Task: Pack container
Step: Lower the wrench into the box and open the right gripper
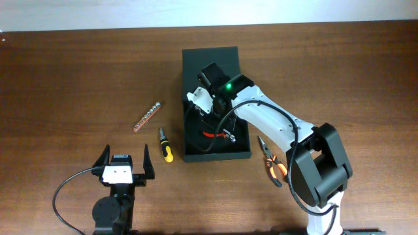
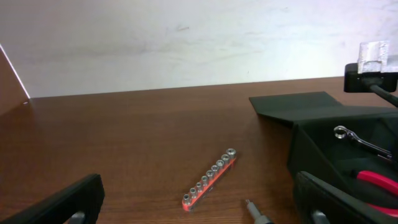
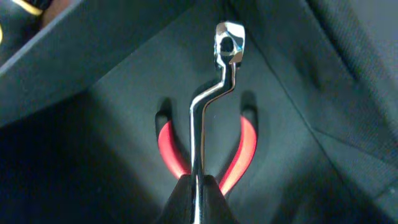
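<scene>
The chrome wrench's head sticks out sideways from my fingers inside the container's sides, over the container's bottom, so the chrome wrench is ready for my right gripper to release now.
The container is a dark, matte box at mid-table with its flap lid folded open at the back. My right gripper reaches down into it, shut on the shank of a bent chrome wrench held just above red-handled pliers that lie on the container floor. From overhead the right gripper is inside the box, over the red pliers. My left gripper rests near the front edge, open and holding nothing; in its own view the left gripper frames the red socket rail and the screwdriver's tip on the table.
A red socket rail lies left of the box, also visible as the socket rail. A yellow-and-black screwdriver lies by the box's front-left corner. Orange-handled pliers lie to the right of the box, next to the right arm's base.
</scene>
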Motion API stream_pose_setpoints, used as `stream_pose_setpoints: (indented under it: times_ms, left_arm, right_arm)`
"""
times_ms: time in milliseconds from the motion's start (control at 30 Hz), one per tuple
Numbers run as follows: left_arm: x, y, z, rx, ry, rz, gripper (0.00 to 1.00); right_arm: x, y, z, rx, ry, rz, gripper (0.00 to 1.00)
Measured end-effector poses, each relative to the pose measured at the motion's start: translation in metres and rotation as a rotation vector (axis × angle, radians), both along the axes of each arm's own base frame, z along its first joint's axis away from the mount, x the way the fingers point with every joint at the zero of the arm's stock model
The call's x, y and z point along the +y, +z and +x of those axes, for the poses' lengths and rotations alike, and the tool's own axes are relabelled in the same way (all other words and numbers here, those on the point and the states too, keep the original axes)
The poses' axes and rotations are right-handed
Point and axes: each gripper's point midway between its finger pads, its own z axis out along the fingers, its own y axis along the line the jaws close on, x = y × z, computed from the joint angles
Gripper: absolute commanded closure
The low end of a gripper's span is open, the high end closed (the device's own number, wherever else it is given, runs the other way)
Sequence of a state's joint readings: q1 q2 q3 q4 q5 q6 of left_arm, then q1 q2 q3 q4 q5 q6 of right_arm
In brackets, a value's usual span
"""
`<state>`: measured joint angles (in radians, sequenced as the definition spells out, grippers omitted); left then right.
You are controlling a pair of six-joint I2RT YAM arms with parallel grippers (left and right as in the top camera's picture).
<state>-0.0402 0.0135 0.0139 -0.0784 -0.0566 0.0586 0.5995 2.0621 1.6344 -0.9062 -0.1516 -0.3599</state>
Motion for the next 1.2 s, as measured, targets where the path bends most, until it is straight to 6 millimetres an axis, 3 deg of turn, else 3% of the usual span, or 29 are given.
stream_pose_setpoints:
  times_ms: [767,900,1033,1200]
  left_arm:
    - [0.0,0.0,0.0,0.0,0.0,0.0,0.01]
    - [0.0,0.0,0.0,0.0,0.0,0.0,0.01]
    - [0.0,0.0,0.0,0.0,0.0,0.0,0.01]
    - [0.0,0.0,0.0,0.0,0.0,0.0,0.01]
  right_arm:
    - [0.003,0.0,0.006,-0.019,-0.012,0.012,0.89]
    - [0.004,0.004,0.007,-0.015,-0.043,0.019,0.72]
    - [-0.005,0.027,0.008,-0.031,-0.098,0.015,0.33]
    - [-0.043,0.076,-0.005,-0.031,-0.219,-0.005,0.26]
